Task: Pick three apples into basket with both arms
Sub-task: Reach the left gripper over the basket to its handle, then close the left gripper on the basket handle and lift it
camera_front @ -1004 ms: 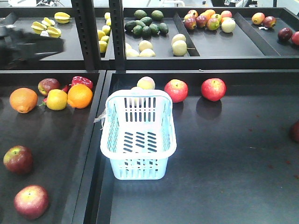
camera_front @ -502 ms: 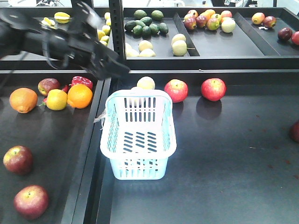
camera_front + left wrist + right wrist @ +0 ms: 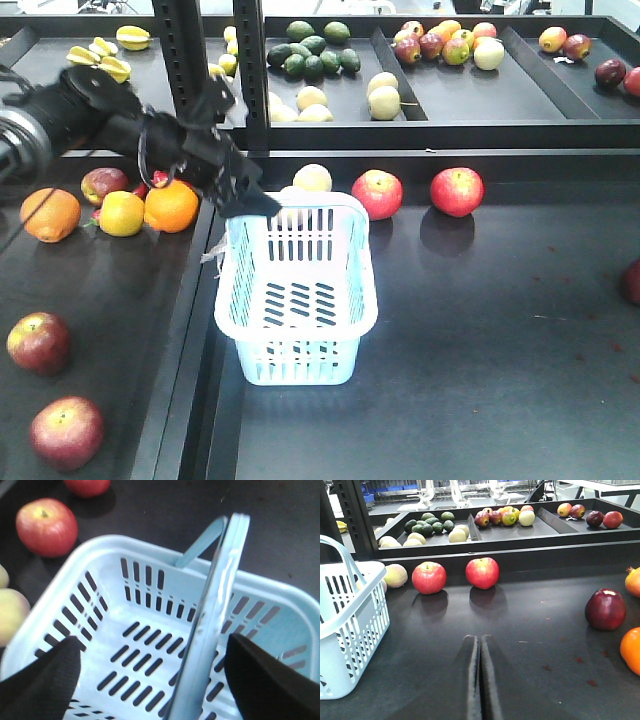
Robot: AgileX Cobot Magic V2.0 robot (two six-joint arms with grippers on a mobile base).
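Next, the left gripper grips the pale blue basket by its handle (image 3: pixel 202 655) to carry the basket for the three apples.
The pale blue basket (image 3: pixel 297 290) stands empty on the black table. My left gripper (image 3: pixel 255 206) hangs over its far left rim. In the left wrist view this gripper (image 3: pixel 157 680) is open, and the basket's raised handle (image 3: pixel 215 610) stands between the fingers without touching them. Two dark red apples (image 3: pixel 38 342) (image 3: pixel 66 432) lie in the front of the left tray, and a third (image 3: pixel 104 183) sits beside the oranges. The right gripper (image 3: pixel 480 639) is shut and empty, low over the table to the right of the basket (image 3: pixel 345 630). It does not show in the front view.
Two brighter red apples (image 3: pixel 377 193) (image 3: pixel 457 190) and pale fruits (image 3: pixel 313 178) lie behind the basket. Oranges (image 3: pixel 171 205) (image 3: pixel 49 214) and a yellow fruit (image 3: pixel 121 213) sit in the left tray. A dark red apple (image 3: pixel 605 609) lies at the right. A black post (image 3: pixel 185 60) and rear shelf hold more fruit.
My left arm has swung in from the far left and come down from the shelf post to the basket's far left rim. The basket and fruit have not moved.
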